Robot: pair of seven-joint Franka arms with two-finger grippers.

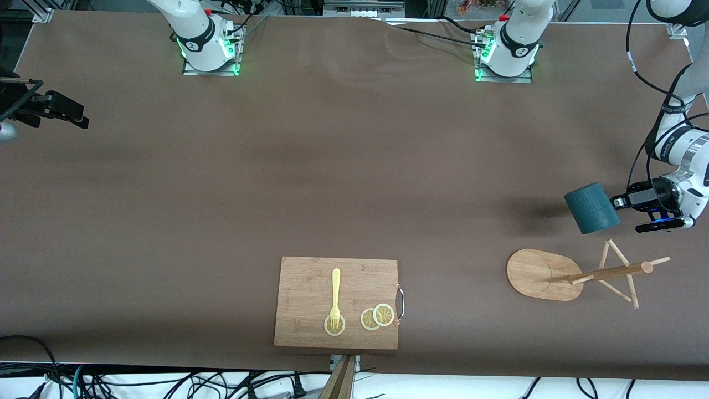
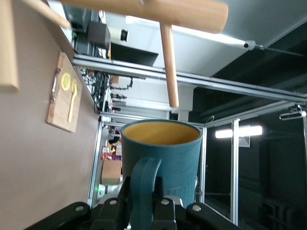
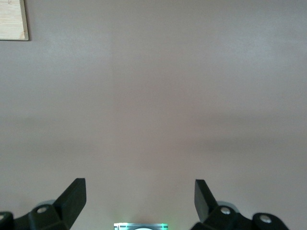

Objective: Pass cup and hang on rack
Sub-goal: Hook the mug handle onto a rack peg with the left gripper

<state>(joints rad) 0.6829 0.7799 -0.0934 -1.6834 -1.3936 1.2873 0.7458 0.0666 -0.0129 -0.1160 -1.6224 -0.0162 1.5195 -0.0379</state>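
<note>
The cup's rim (image 1: 576, 214) is short of the rack's peg (image 1: 618, 252), so I will move the cup toward the peg before my left gripper releases it.
The dark teal cup (image 1: 591, 209) hangs tilted on its side in the air over the table, toward the left arm's end, close to the top of the rack. My left gripper (image 1: 617, 202) is shut on the cup's handle (image 2: 144, 184). In the left wrist view the cup's yellow inside (image 2: 160, 132) faces the rack's post (image 2: 144, 7), and one peg (image 2: 169, 62) points toward its rim, a small gap apart. The bamboo rack (image 1: 540, 274) stands on its oval base. My right gripper (image 1: 77, 119) is open and empty, waiting at the right arm's end; it also shows in the right wrist view (image 3: 139, 191).
A rectangular wooden cutting board (image 1: 310, 293) lies near the table's front edge at the middle, with a yellow fork (image 1: 335, 293) and lemon slices (image 1: 376, 317) on it. It also shows in the left wrist view (image 2: 64, 93). Cables run along the front edge.
</note>
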